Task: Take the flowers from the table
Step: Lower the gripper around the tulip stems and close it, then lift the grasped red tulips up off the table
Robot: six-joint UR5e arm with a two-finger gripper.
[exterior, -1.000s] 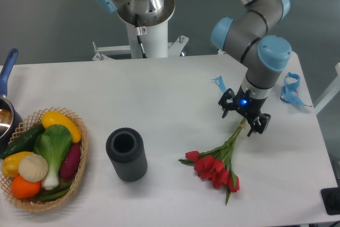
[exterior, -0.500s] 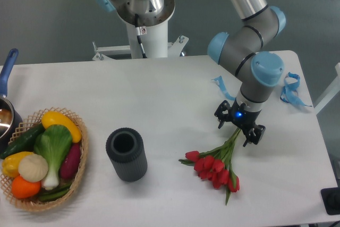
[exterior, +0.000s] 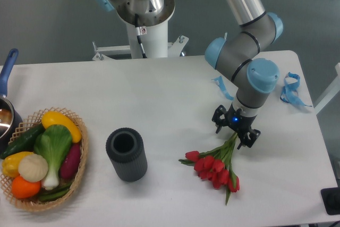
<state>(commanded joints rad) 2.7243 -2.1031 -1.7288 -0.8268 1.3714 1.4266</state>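
Observation:
My gripper is to grab the flowers next, and it needs to hold them by their green stems so that their red heads stay free.
The flowers (exterior: pixel 215 167), a bunch of red tulips with green stems, lie on the white table (exterior: pixel 159 110) at the front right, heads pointing toward the front edge. My gripper (exterior: pixel 232 135) hangs directly over the stem ends, fingers spread open on either side of the stems. The stems lie between the fingers, but nothing is clamped. Whether the fingertips touch the tabletop cannot be told.
A dark ribbed cylinder vase (exterior: pixel 126 154) stands left of the flowers. A wicker basket (exterior: pixel 45 158) of vegetables sits at the front left, with a blue-handled pot (exterior: pixel 6 102) behind it. Blue ribbon pieces (exterior: pixel 290 89) lie at the right edge and another ribbon (exterior: pixel 219 83) sits behind the gripper.
The gripper has moved left and toward the front, lower along the stems, closer to the tulip heads. The flowers have not moved.

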